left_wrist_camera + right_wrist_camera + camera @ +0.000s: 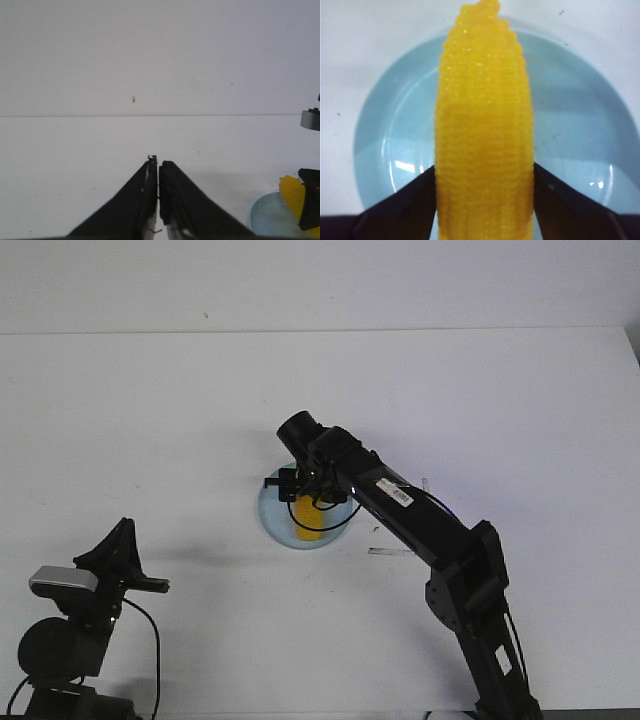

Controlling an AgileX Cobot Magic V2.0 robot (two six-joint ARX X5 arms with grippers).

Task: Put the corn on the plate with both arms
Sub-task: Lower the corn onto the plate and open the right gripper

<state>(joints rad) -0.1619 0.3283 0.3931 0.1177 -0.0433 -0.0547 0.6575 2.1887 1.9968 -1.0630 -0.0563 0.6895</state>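
The yellow corn [484, 130] is low over the pale blue plate and inside the plate's rim, so it would stay in place and my right gripper needs to release it.
The yellow corn [484, 130] fills the middle of the right wrist view, and my right gripper [484, 172] is shut on its thick end, one black finger against each side. Behind it lies the pale blue plate [385, 145]. In the front view the corn [308, 518] sits over the plate [278, 523] at the table's middle, with the right gripper [306, 496] above it; whether the corn touches the plate I cannot tell. My left gripper [122, 540] stays high at the front left, shut and empty. In the left wrist view, its fingertips [159, 161] meet, with the corn [292, 197] and plate [267, 215] far off.
The white table [480, 400] stretches wide around the plate. A thin pale strip [390, 551] lies just right of the plate, beside the right arm [440, 540]. The left arm's base and cable [150, 640] occupy the front left corner.
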